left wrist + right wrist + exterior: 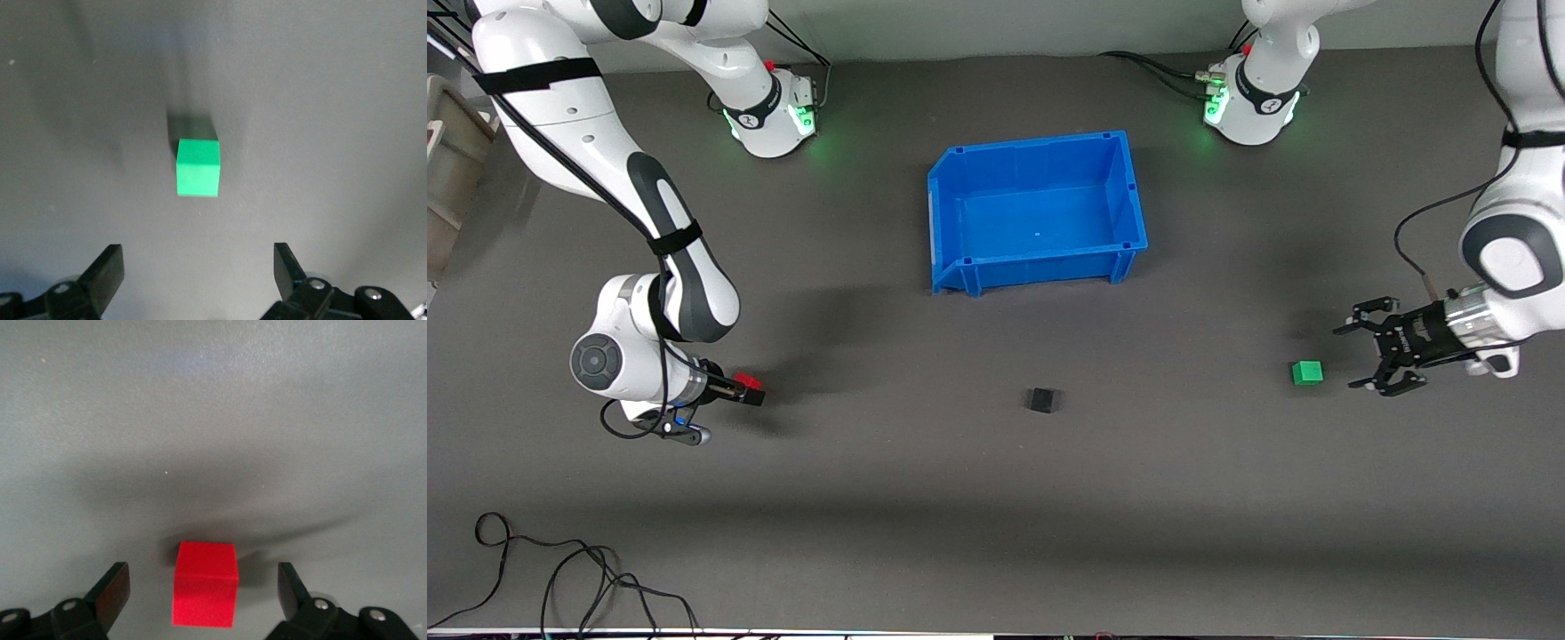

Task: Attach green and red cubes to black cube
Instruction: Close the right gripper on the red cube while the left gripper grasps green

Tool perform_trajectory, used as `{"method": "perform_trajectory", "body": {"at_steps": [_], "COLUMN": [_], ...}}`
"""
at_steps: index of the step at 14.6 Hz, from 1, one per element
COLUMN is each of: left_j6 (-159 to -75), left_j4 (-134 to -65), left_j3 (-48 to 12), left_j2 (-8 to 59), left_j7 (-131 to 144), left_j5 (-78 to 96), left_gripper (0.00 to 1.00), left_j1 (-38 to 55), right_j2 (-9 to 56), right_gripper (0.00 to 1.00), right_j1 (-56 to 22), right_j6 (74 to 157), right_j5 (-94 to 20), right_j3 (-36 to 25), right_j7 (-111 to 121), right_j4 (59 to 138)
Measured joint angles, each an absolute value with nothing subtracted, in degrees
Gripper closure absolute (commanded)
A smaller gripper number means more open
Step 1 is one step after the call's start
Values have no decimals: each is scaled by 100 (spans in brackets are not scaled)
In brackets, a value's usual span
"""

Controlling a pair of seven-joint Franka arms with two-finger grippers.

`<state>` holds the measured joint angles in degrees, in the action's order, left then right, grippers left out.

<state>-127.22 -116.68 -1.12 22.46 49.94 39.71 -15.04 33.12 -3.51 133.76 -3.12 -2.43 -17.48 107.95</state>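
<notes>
My left gripper grabs the green cube (pixel 1306 372) by its opposite sides next, which leaves one side free to attach to the black cube (pixel 1042 400).
The red cube (pixel 749 381) (pixel 205 593) rests on the dark table toward the right arm's end. My right gripper (pixel 752 391) (pixel 203 579) is open and low around it, one finger on each side, with a gap on both sides. The green cube (pixel 1306 372) (pixel 198 168) rests on the table toward the left arm's end. My left gripper (pixel 1358 354) (pixel 198 260) is open just beside it, apart from it, with nothing between its fingers. The black cube (pixel 1042 400) lies alone between the two coloured cubes.
An empty blue bin (pixel 1040 267) stands farther from the front camera than the black cube, mid-table. Loose black cables (pixel 560 578) lie near the table's front edge at the right arm's end. A beige box (pixel 445 160) sits at that end's edge.
</notes>
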Motion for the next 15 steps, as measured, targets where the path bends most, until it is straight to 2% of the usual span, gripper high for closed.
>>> {"method": "perform_trajectory", "body": {"at_steps": [2, 6, 11, 13, 14, 15], "left_j6": [-12826, -13002, -13219, -13268, -13274, -13274], "left_j4": [-11673, -11686, -11729, -11729, -11729, -11728], "left_j3": [-132, -134, -115, -111, -108, -108], "left_j2": [2475, 2728, 2949, 3018, 3026, 3026], "left_j7": [4814, 4450, 4107, 4060, 4048, 4042], "left_j5": [4022, 4133, 4237, 4259, 4292, 4324], "left_gripper": [0, 0, 0, 0, 7, 31], "left_j1": [-1456, -1444, -1458, -1467, -1468, -1468], "right_j2": [3368, 3403, 3414, 3426, 3433, 3441], "right_gripper": [7, 27, 35, 35, 35, 35], "right_j1": [-350, -341, -331, -329, -329, -329], "right_j6": [13376, 13379, 13411, 13428, 13441, 13463], "right_j5": [-314, -316, -317, -345, -419, -524], "right_j3": [-245, -256, -265, -266, -266, -268], "right_j7": [-1750, -1758, -1768, -1775, -1776, -1776], "right_j4": [10795, 10794, 10794, 10794, 10794, 10794]}}
